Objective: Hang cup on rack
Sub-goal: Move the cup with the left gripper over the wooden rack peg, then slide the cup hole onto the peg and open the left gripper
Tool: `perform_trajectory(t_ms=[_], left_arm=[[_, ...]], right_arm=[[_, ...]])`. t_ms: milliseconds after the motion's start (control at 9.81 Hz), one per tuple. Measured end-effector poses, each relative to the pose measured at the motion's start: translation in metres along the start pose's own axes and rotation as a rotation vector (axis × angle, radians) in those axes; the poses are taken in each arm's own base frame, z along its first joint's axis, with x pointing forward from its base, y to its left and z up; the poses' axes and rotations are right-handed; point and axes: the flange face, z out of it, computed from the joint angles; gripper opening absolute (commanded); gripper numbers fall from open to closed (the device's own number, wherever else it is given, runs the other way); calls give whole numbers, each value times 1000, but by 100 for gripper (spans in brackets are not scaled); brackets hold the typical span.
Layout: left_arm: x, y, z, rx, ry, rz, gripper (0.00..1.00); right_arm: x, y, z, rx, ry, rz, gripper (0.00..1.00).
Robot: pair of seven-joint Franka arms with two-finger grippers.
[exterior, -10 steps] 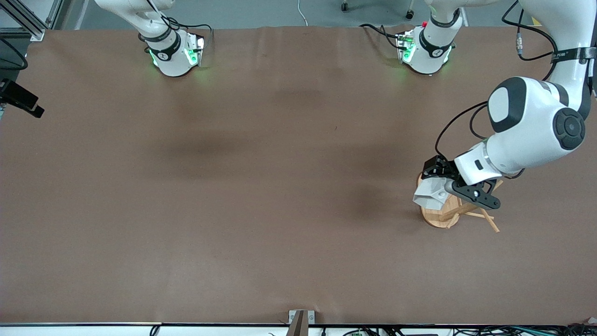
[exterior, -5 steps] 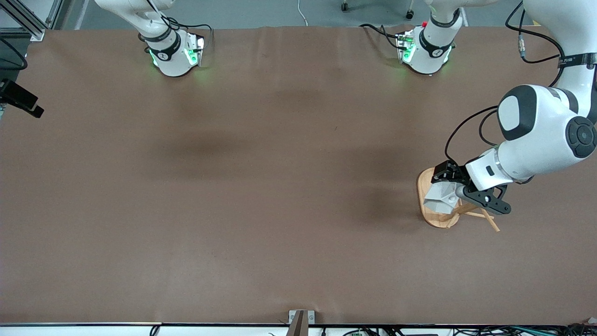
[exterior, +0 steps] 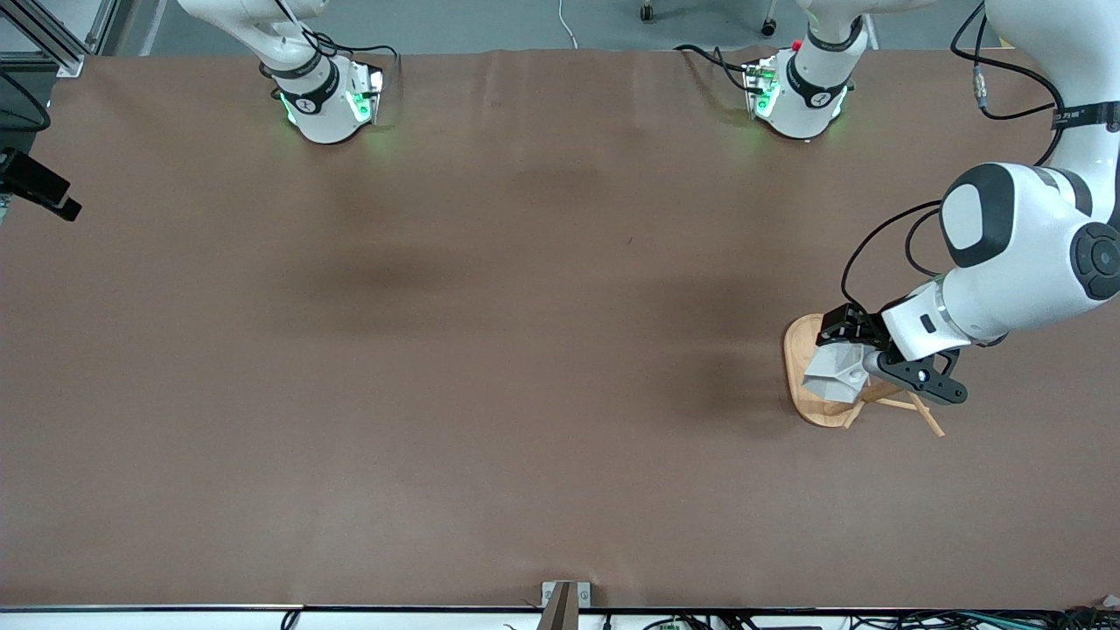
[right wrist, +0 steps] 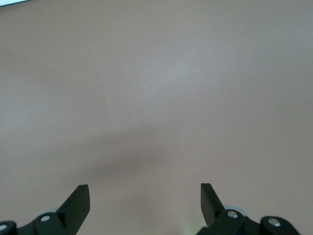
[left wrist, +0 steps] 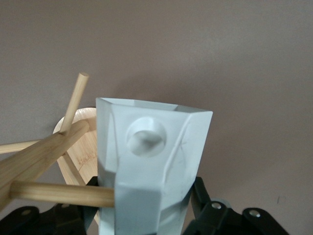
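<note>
My left gripper is ready to release the cup, because the rack peg reaches into the cup's handle, so the cup would hang there if I opened now.
The white faceted cup [exterior: 833, 373] is held in my left gripper [exterior: 847, 357], which is shut on it over the bamboo rack's oval base [exterior: 798, 350]. In the left wrist view the cup [left wrist: 151, 156] fills the middle, its blocky handle with the round hole [left wrist: 145, 137] facing the camera. The left gripper [left wrist: 146, 213] grips the cup's sides. One rack peg [left wrist: 63, 193] meets the handle's side, its tip hidden by the cup. The rack's post [left wrist: 34, 159] and another peg [left wrist: 76, 98] stand beside the cup. My right gripper [right wrist: 144, 196] is open over bare table.
The brown table [exterior: 490, 350] stretches wide toward the right arm's end. The two arm bases [exterior: 324, 96] [exterior: 801, 92] stand along its top edge. A black camera mount [exterior: 39, 188] sits at the right arm's end, and a small bracket [exterior: 564, 602] at the front edge.
My left gripper has carried the cup a little toward the left arm's end of the table, farther over the rack's base and up to its post and pegs.
</note>
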Motion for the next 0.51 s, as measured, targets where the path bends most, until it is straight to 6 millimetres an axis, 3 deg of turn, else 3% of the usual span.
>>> perform_trajectory(t_ms=[510], left_arm=[[1, 2, -1, -6, 5, -1, 100]], right_arm=[[0, 1, 0, 0, -1, 3, 100]])
